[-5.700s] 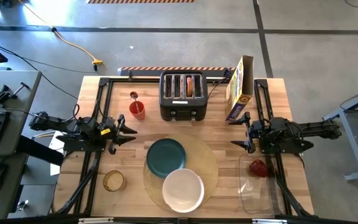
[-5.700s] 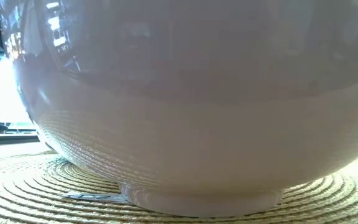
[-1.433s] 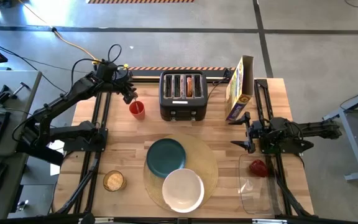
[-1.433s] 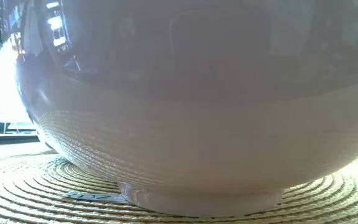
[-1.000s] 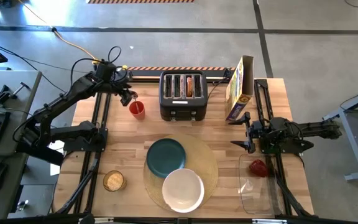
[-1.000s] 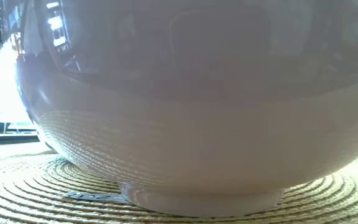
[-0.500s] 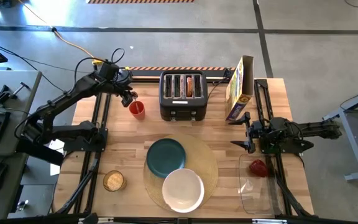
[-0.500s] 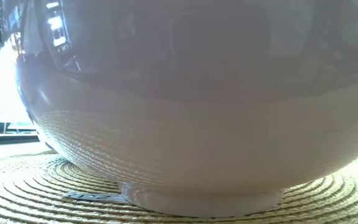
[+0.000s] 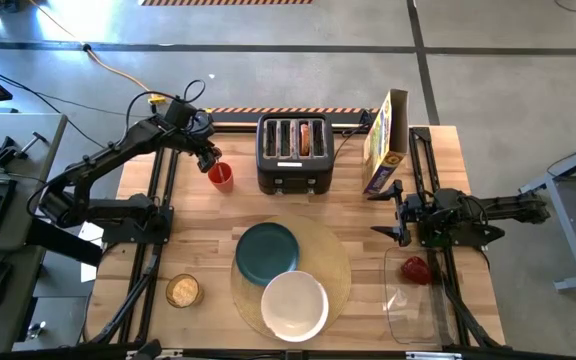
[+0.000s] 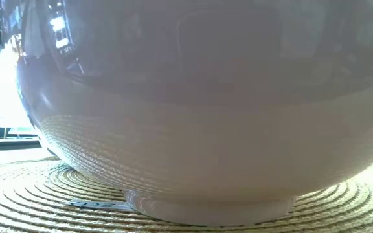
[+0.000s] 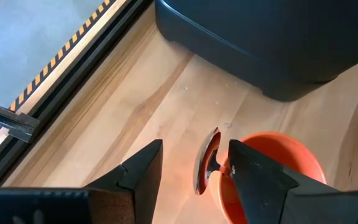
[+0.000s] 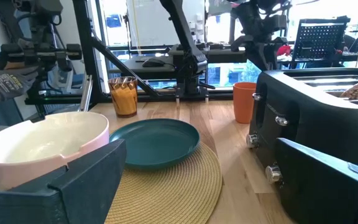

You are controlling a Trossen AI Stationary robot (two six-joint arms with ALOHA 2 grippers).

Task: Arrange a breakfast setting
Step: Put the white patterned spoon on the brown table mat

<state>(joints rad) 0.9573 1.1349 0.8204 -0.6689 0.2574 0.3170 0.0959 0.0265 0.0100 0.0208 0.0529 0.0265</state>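
Observation:
My left gripper is going to grab the spoon's bowl next. Then it can pass the spoon to my right gripper, which will lay it on the tan placemat.
A small metal spoon [image 11: 205,160] stands bowl-up in a small red cup [image 9: 220,177] at the far left, beside the black toaster. My left gripper [image 9: 208,158] hovers over the cup, open, with one finger on either side of the spoon's bowl [image 11: 193,148]. A round tan placemat [image 9: 330,250] lies at the near middle and bears a dark teal plate [image 9: 267,252] and a white bowl [image 9: 294,305]. A tan bagel half [image 9: 313,138] sticks out of a toaster slot. A small red food item [image 9: 415,269] lies in a clear container. My right gripper [image 9: 396,222] waits open at the right.
The black four-slot toaster [image 9: 293,155] stands at the far middle, with a cereal box [image 9: 385,140] upright to its right. A glass jar [image 9: 183,291] stands at the near left. The clear container [image 9: 413,300] lies at the near right. The white bowl fills the low view [image 10: 193,97].
My left gripper has shifted slightly to the right, closer over the red cup and the spoon. Nothing else has moved.

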